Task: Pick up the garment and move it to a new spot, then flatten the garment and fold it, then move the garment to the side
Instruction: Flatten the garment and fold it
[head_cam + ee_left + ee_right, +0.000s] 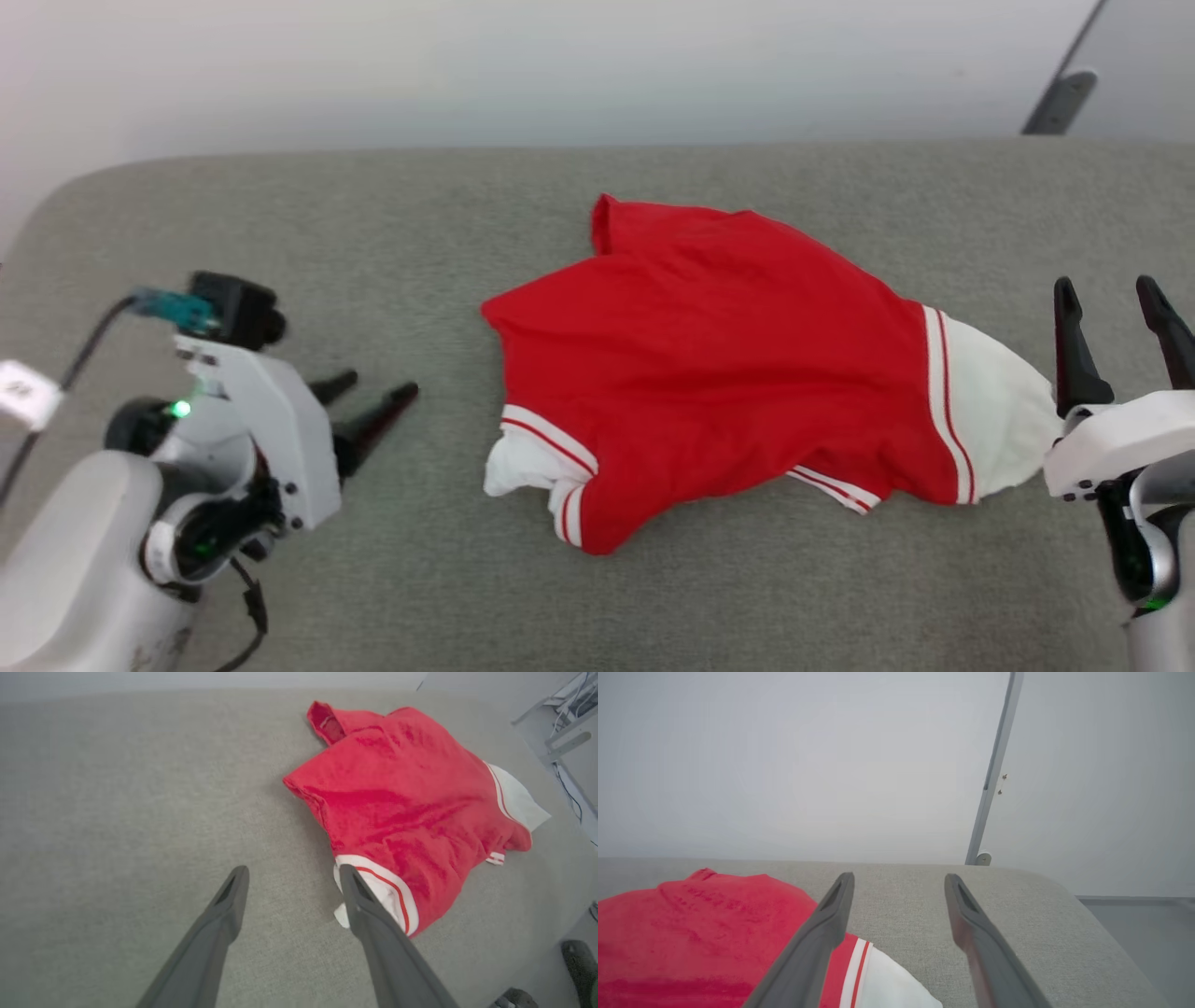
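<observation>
The left gripper grabs the garment by its bunched white sleeve [527, 461] next, to spread the crumpled red body [728, 347] flat.
The garment [719, 364], a red jersey with white red-striped sleeves, lies crumpled in a heap at the middle of the grey cushioned surface [467, 205]. Its letters and number are hidden. My left gripper [372, 390] stands open to the garment's left, apart from it, fingers pointing toward it. In the left wrist view the garment [411, 802] lies up and right of the open left gripper [294, 875], whose right finger crosses a white sleeve. My right gripper [1109, 299] is open just right of the white sleeve, holding nothing. The right wrist view shows the right gripper [899, 879] beside the garment [691, 933].
A pale wall rises behind the surface. A grey pole [994, 765] leans at the back right. Cables and a frame [567, 728] lie beyond the surface's right edge in the left wrist view. Bare cushion [233, 215] spreads left and in front of the garment.
</observation>
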{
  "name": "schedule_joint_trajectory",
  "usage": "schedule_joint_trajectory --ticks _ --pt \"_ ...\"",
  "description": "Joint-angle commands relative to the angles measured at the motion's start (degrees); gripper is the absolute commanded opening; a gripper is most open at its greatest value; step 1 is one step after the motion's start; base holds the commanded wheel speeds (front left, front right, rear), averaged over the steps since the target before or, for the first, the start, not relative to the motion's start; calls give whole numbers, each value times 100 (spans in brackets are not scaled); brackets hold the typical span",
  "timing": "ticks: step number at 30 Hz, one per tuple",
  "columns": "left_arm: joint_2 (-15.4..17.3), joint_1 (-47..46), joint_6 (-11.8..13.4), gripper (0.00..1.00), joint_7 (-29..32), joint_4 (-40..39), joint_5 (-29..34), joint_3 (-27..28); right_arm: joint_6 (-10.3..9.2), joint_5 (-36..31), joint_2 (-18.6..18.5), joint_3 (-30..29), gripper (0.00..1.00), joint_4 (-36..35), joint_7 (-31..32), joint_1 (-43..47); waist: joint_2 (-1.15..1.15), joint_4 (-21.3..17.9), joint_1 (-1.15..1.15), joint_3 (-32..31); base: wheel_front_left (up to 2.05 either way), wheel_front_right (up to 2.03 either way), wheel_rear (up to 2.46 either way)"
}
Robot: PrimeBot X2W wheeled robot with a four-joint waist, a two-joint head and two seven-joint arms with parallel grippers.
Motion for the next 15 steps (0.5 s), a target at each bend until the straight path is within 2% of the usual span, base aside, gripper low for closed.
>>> schedule_joint_trajectory --ticks 1,9,15 --pt "-31 -105 20 100 261 86 -64 -128 -9 -79 102 -9 100 -83 -177 67 0 -226 0 209 0 0 0" --pt "-242 -328 230 100 1195 316 -463 -374 -9 -230 347 -31 100 -139 -407 22 0 -418 0 489 0 0 0" --pt "-289 -376 223 100 1364 510 -544 -446 -9 -224 432 -3 100 -83 -414 -109 0 -526 0 672 0 0 0"
